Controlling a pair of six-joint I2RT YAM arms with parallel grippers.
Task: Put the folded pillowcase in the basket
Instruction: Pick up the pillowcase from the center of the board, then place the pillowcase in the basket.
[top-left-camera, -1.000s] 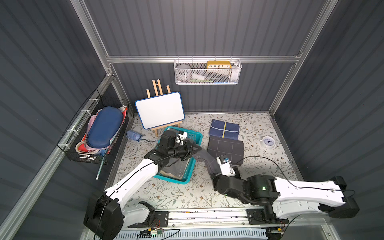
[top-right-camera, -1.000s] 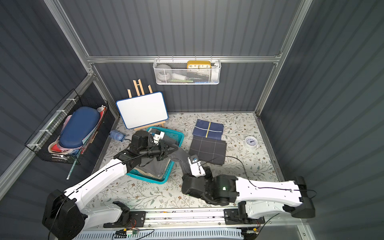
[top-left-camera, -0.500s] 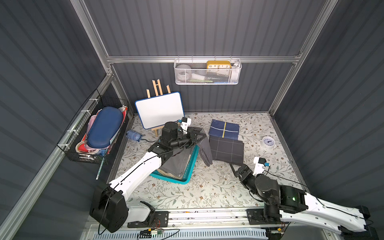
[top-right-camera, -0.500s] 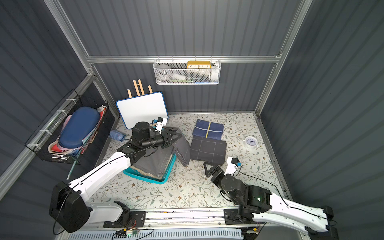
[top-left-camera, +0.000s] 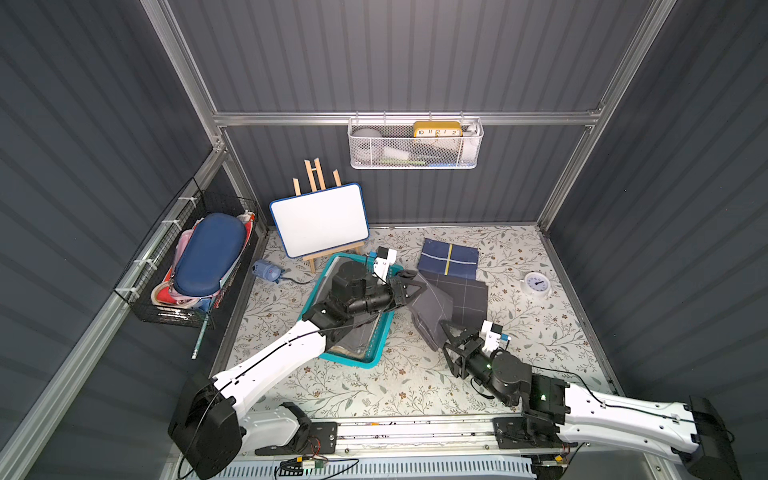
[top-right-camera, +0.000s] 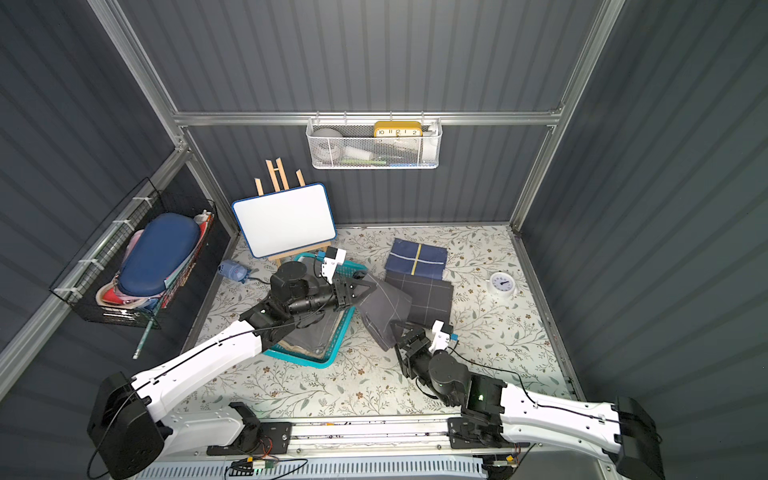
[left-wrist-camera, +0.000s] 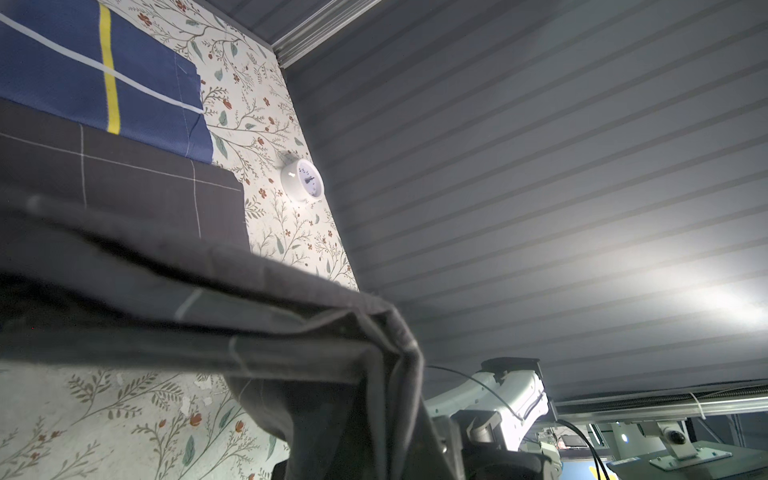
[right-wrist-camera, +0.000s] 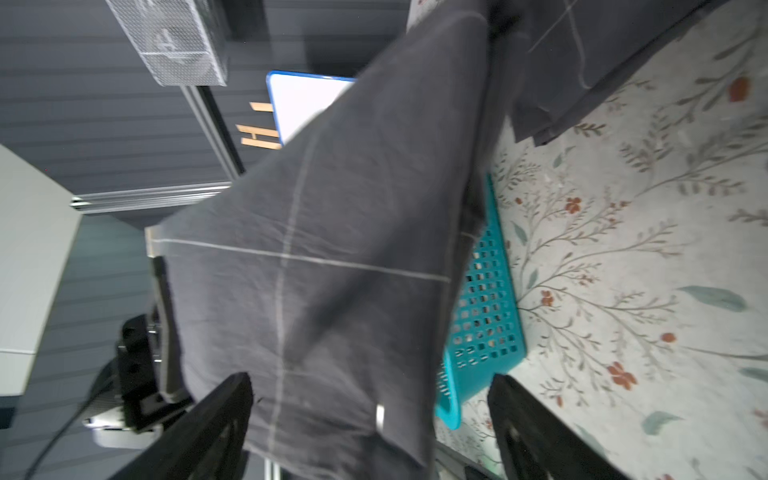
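It isn't time to close yet: the pillowcase passes behind one finger, beyond my fingers. My right gripper needs to move first and then close on the pillowcase.
A grey pillowcase with thin white lines hangs from my left gripper, which is shut on its upper edge just past the right rim of the teal basket. The cloth drapes down to the table between the basket and my right gripper. In the right wrist view the pillowcase hangs between the wide-open fingers, with the basket behind it. In the left wrist view the pillowcase hides the jaws. More grey cloth lies in the basket under my left arm.
A second grey folded pillowcase and a blue one lie behind the right gripper. A white clock sits at the right. A whiteboard on an easel stands behind the basket. A black wire basket and a white mesh basket hang on the walls.
My left gripper has lifted the pillowcase and carried it right, past the basket's rim. My right arm pulled away to the right, then came back left to the cloth's hanging end.
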